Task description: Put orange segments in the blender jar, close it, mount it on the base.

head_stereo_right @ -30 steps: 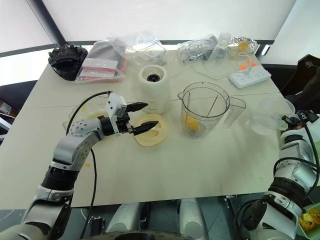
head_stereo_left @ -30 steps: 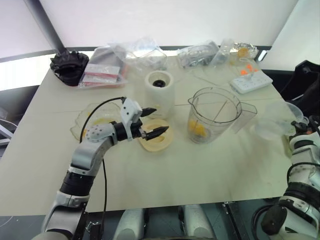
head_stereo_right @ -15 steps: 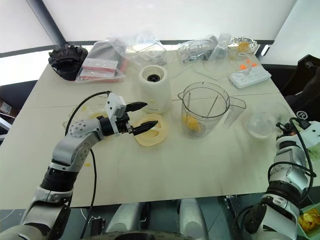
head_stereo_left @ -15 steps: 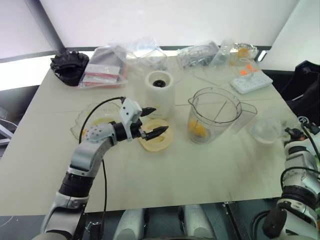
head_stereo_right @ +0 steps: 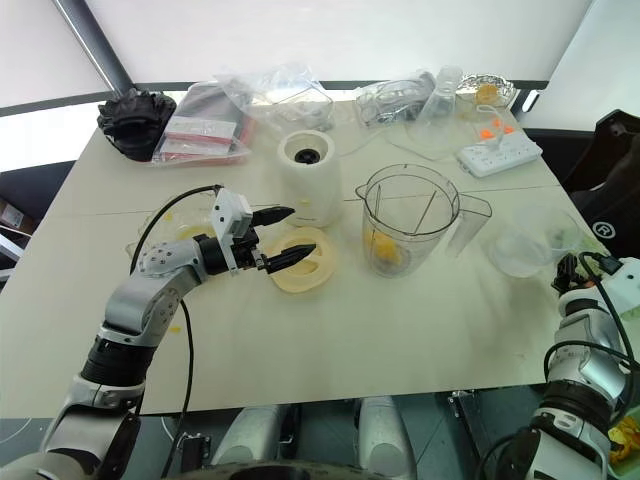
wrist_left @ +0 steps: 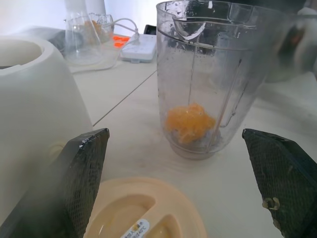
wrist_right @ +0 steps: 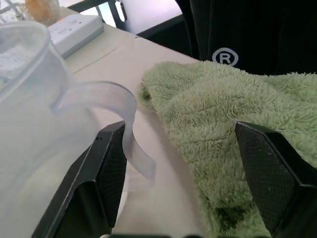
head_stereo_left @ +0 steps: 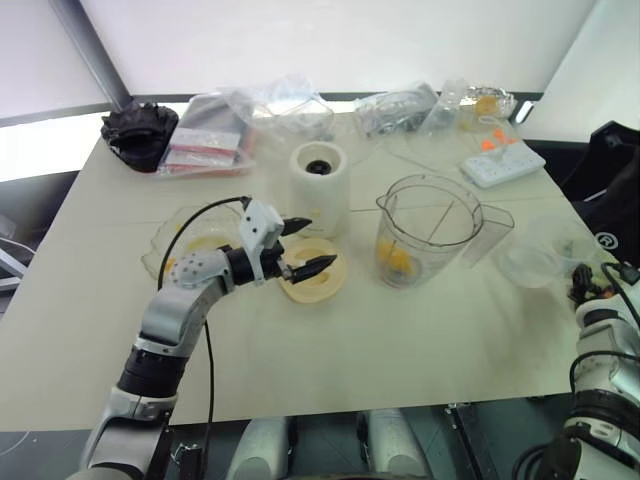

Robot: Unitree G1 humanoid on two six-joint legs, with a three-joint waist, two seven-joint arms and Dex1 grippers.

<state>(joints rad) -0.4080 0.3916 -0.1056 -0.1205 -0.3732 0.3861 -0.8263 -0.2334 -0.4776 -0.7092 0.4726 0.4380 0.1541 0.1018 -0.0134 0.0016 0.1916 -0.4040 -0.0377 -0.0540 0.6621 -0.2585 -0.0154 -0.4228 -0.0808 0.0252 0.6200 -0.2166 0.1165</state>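
The lid's round disc is wide, so I need to grab the narrow raised bar [wrist_left: 143,223] between the lid's two hollows with my left gripper next.
The clear blender jar [head_stereo_left: 432,228] stands upright mid-table with a few orange segments [wrist_left: 190,121] lying at its bottom. To its left is the cream-white base [head_stereo_left: 320,183], black socket facing up. My left gripper [head_stereo_left: 316,243] hovers open just over a flat cream lid [head_stereo_left: 312,275], pointing toward the jar. At the table's right edge my right gripper [head_stereo_right: 564,272] stands open. The curled handle of a cloudy plastic tub [wrist_right: 99,99] lies beside one of its fingers [wrist_right: 106,173] without being pinched.
The cloudy tub [head_stereo_left: 535,262] rests on the table right of the jar. A green towel [wrist_right: 223,148] lies beside it. A white power strip [head_stereo_left: 502,165], plastic bags [head_stereo_left: 270,108], a flask [head_stereo_right: 440,95] and a black bundle [head_stereo_left: 138,130] line the back. A glass bowl [head_stereo_left: 180,245] sits left.
My right gripper has sunk toward the table's right edge and opened. The tub it carried now rests on the table. The left arm has kept still.
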